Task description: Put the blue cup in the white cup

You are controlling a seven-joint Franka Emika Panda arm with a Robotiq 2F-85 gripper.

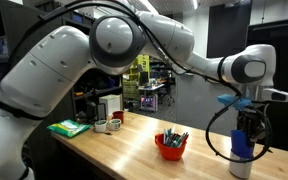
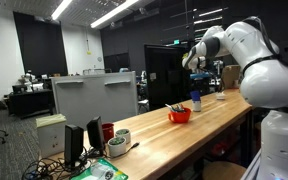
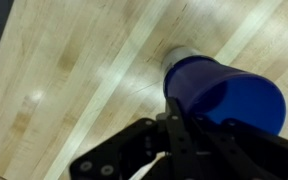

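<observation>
The blue cup's bottom is at the white cup's rim directly above, so the blue cup would settle in the white cup. My gripper should open now.
My gripper is shut on the blue cup and holds it upright at the far end of the wooden table. The white cup stands directly under it, and the blue cup's base is at or just inside its rim. In the wrist view the blue cup fills the right side between my fingers, and a pale edge of the white cup shows behind it. In an exterior view the gripper and blue cup are small and far off.
A red bowl with pens stands on the wooden table near the cups; it also shows in an exterior view. A green packet, two small potted plants and a mug sit at the other end. The table edge is close to the cups.
</observation>
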